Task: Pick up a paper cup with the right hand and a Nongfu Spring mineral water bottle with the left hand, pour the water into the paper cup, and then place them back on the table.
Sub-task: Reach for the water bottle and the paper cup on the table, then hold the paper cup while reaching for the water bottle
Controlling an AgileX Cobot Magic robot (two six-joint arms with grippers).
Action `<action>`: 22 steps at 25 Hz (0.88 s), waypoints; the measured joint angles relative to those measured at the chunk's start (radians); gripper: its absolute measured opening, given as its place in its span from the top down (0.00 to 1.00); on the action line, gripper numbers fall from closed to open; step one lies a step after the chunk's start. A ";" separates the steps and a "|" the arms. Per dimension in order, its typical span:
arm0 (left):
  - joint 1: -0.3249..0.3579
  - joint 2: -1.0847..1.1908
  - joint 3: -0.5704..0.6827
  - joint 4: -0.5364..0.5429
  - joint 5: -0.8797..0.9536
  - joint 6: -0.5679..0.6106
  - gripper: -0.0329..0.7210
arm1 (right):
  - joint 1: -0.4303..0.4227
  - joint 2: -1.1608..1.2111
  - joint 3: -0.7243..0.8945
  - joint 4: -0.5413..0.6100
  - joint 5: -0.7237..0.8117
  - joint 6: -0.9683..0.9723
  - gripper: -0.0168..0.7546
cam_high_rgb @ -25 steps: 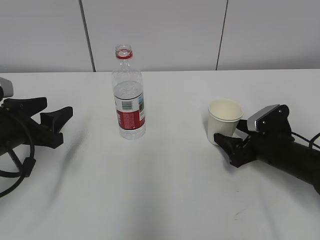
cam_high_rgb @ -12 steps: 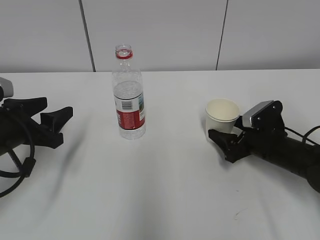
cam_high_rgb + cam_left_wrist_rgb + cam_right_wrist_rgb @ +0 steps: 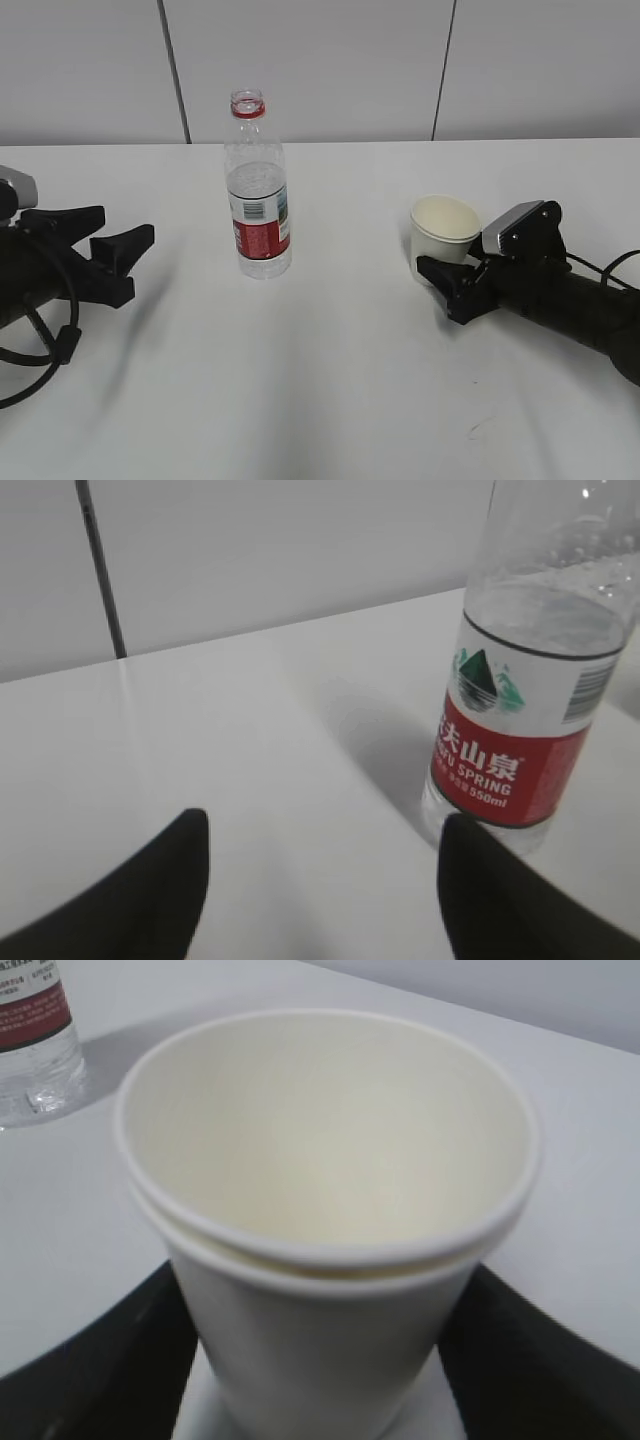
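Observation:
I will next grab the bottle around its red label (image 3: 262,240) with my left gripper to pour, as the water is in the lower part of the tall, uncapped bottle.
The paper cup (image 3: 445,225) stands upright on the white table (image 3: 330,380) at the right; it shows two stacked rims. My right gripper (image 3: 438,258) lies low with the paper cup (image 3: 320,1190) between its open fingers (image 3: 120,1360). A thin strip of table shows beside the cup's lower wall on each side. The uncapped Nongfu Spring mineral water bottle (image 3: 258,200) stands left of centre, water filling its lower part. My left gripper (image 3: 128,222) is open and empty, well to the left of the bottle. In the left wrist view the bottle (image 3: 520,710) stands just beyond the right finger of that gripper (image 3: 322,825).
A grey panelled wall (image 3: 320,70) runs behind the table's far edge. A small dark scuff mark (image 3: 478,428) lies on the table in front of the right arm. The bottle's base (image 3: 30,1040) shows at the upper left of the right wrist view.
My right gripper slid left around the cup, nudging it slightly left, and its jaws narrowed. The left arm shifted a little right toward the bottle.

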 joint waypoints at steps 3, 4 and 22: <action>0.000 0.002 -0.016 0.024 0.008 -0.008 0.35 | 0.000 0.000 0.000 0.000 0.000 0.000 0.34; 0.000 0.002 -0.030 0.040 0.019 -0.019 0.34 | 0.000 0.000 0.000 0.000 0.000 0.000 0.34; -0.171 0.148 -0.282 0.094 0.155 -0.125 0.18 | 0.000 0.000 0.000 0.000 -0.002 0.000 0.35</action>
